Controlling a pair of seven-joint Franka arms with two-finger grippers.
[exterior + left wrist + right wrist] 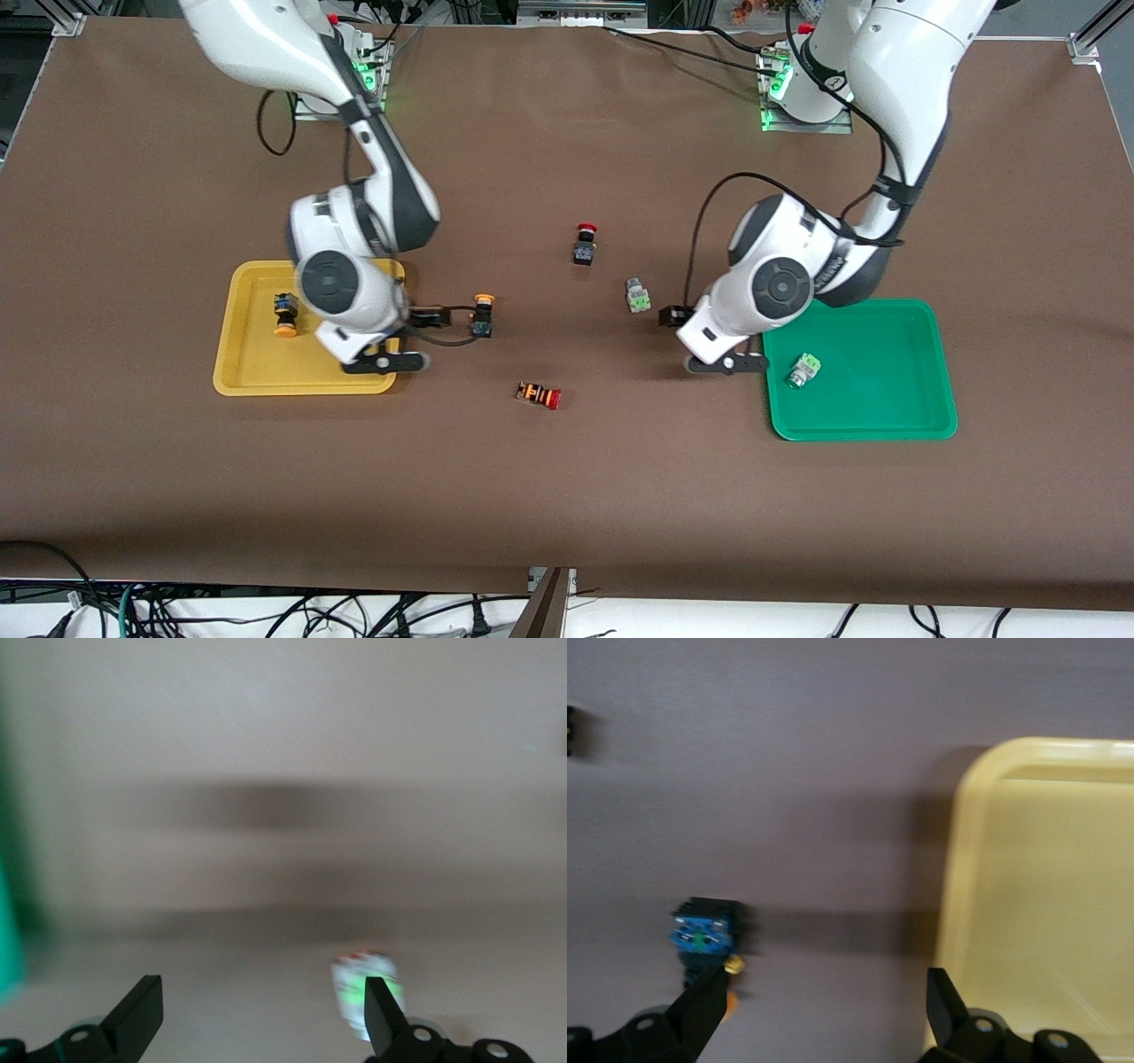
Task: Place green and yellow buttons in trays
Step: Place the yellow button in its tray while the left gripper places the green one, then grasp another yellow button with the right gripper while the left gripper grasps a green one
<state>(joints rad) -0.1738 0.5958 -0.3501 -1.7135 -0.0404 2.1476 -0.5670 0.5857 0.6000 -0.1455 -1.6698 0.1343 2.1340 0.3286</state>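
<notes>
The left gripper should next take hold of the loose green button by its boxy white-and-green body (639, 299), so that the button can be placed in the green tray (877, 408).
One yellow button (284, 315) lies in the yellow tray (266, 377). The other yellow button (482, 317) lies on the table beside that tray. My right gripper (388, 361) is open and empty over the tray's rim that faces this button. The right wrist view shows the button (704, 935) next to one finger and the tray (1045, 904) by the other, with the gripper (824, 1014) between them. One green button (803, 370) lies in the green tray (877, 408). The other green button (637, 296) lies on the table. My left gripper (725, 363) is open and empty beside the green tray. Its wrist view shows the gripper (263, 1019) and a green button (359, 988) by one finger.
A black switch with a red cap (585, 244) lies on its side mid-table, farther from the front camera than the buttons. An orange-striped switch with a red cap (539, 395) lies nearer to the camera, between the two trays. The table is covered in brown cloth (567, 496).
</notes>
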